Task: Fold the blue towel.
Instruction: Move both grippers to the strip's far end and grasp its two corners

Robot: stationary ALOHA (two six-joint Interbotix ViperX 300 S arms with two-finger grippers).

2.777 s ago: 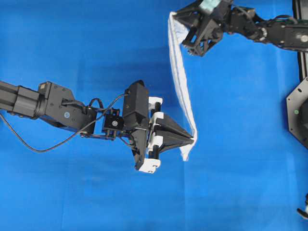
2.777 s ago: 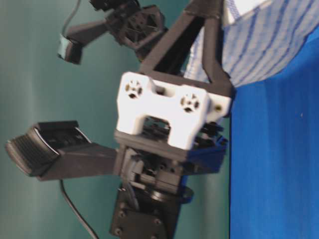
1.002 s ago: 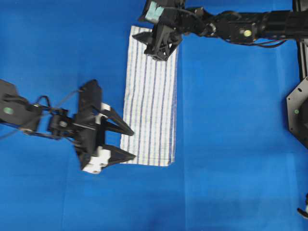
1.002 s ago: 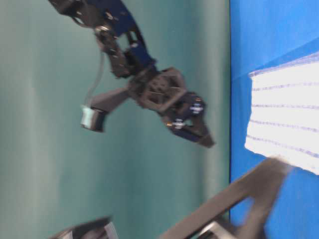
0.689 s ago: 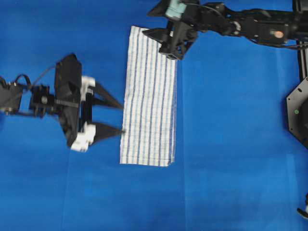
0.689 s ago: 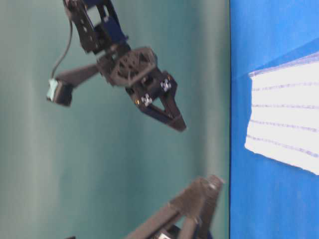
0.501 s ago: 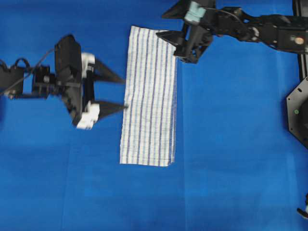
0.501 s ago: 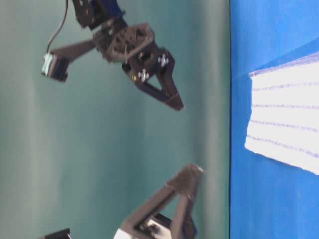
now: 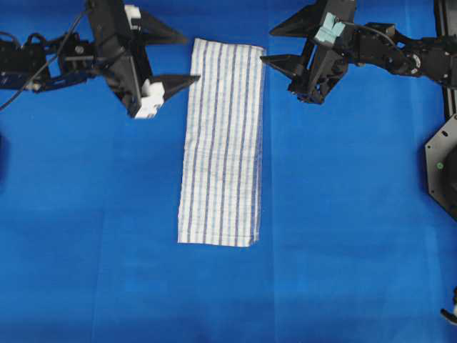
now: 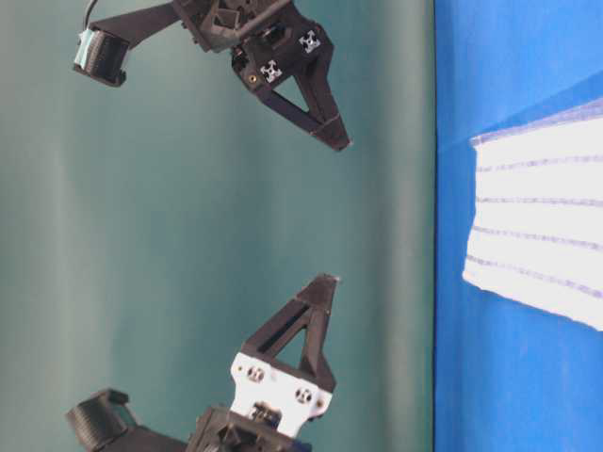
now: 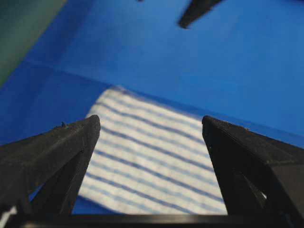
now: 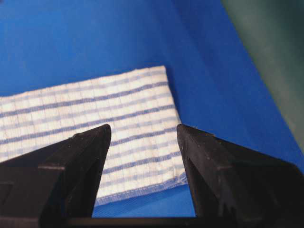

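Note:
The blue-striped white towel [image 9: 223, 143] is lying flat on the tabletop, so my right gripper needs to take hold of its puckered end corner [image 9: 259, 52] next, where the cloth rises a little.
The towel [image 9: 223, 143] lies flat on the blue table covering as a long narrow folded strip, white with thin blue stripes. My left gripper [image 9: 190, 57] hangs open beside its upper left corner, fingers pointing at the cloth, nothing between them. My right gripper [image 9: 266, 47] stands open just off the upper right corner, also empty. The left wrist view shows the towel [image 11: 152, 161] below the open left gripper [image 11: 151, 121]. In the right wrist view the towel's corner [image 12: 95, 118] lies under the open right gripper [image 12: 143, 128]. Both grippers hover above the table in the table-level view.
The blue table covering [image 9: 343, 214] spreads on all sides of the towel. A black base plate [image 9: 443, 168] sits at the right edge. A teal wall [image 10: 236, 235] stands behind the table. The right arm [image 9: 400, 53] reaches in from the upper right.
The towel still lies flat and released. My left gripper has swung from the towel's lower end to its upper left corner. The right gripper has drawn back rightward.

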